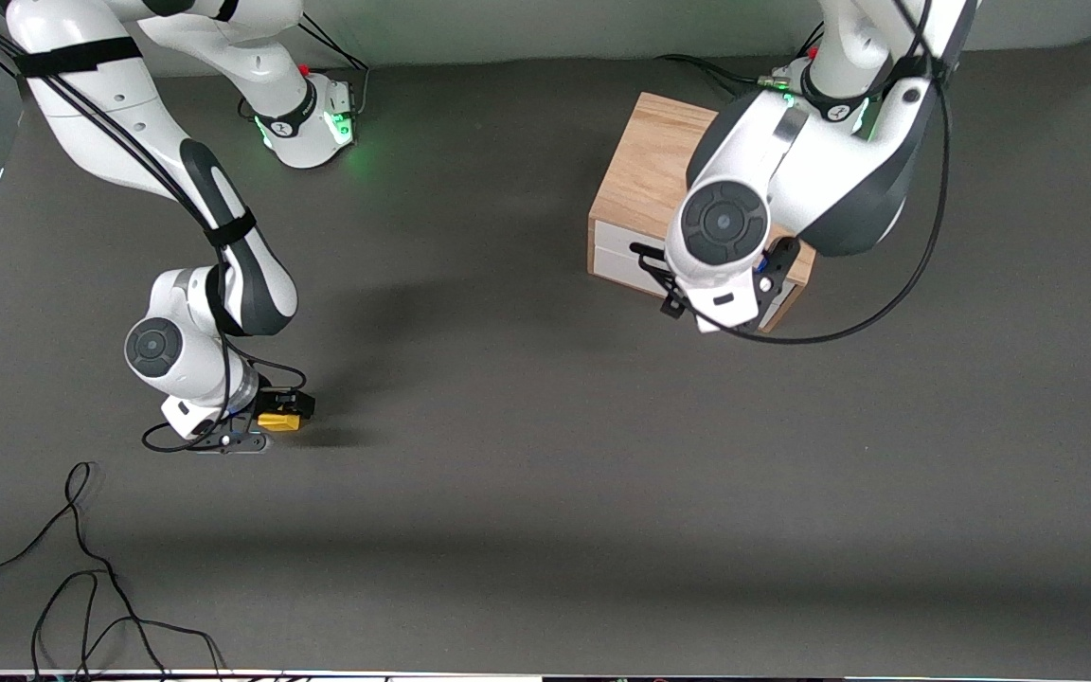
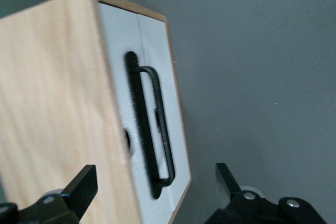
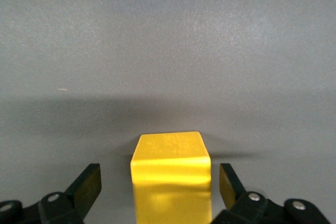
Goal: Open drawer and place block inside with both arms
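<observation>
The yellow block is between the open fingers of my right gripper, so my right gripper needs to close on it now.
The light oak cabinet stands near the left arm's base. Its white drawer is shut, and the black handle stands out from the drawer front. My left gripper hovers over the cabinet's front edge. In the left wrist view it is open, with one finger over the wooden top and the other over the table, so it straddles the handle's end without touching it. The yellow block sits on the table toward the right arm's end. My right gripper is open around the block, with a gap on each side.
The grey table mat stretches between the block and the cabinet. Loose black cables lie at the near corner toward the right arm's end. A black cable loop hangs from the left arm beside the cabinet.
</observation>
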Robot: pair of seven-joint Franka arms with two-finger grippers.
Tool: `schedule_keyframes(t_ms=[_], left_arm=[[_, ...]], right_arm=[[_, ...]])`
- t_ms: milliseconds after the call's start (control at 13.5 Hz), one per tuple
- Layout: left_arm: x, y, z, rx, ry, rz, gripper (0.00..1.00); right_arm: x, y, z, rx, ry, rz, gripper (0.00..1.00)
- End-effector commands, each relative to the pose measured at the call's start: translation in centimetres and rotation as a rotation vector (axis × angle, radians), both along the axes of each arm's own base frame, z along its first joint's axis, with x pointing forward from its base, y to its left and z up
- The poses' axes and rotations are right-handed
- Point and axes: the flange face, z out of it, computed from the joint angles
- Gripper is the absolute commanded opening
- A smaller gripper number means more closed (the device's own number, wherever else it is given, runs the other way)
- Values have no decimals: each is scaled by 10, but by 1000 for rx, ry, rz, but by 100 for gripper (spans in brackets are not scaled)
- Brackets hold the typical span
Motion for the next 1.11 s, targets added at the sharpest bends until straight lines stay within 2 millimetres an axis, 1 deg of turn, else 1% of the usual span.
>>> schedule_keyframes(t_ms=[0, 149, 223, 372, 669, 818, 892, 1041], left_arm=[[-8, 6, -35, 11, -36, 43, 100], [-9, 5, -57, 6, -45, 48, 100], [-9, 5, -67, 14, -34, 51, 100], [-9, 5, -78, 27, -21, 64, 100], [-7, 3, -100, 32, -9, 66, 100], [-5, 2, -114, 35, -2, 67, 100], [-5, 2, -120, 36, 1, 68, 100], [-5, 1, -125, 39, 7, 67, 100]], right_arm=[[2, 1, -3, 8, -14, 13, 98], [2, 1, -3, 8, -14, 13, 84], [2, 1, -3, 8, -16, 13, 73], [2, 1, -4, 7, -14, 14, 53], [3, 3, -4, 8, -14, 18, 36], [3, 4, -3, 8, -14, 26, 27], [4, 4, -1, 8, -14, 26, 24], [4, 7, 2, 9, -15, 32, 20]])
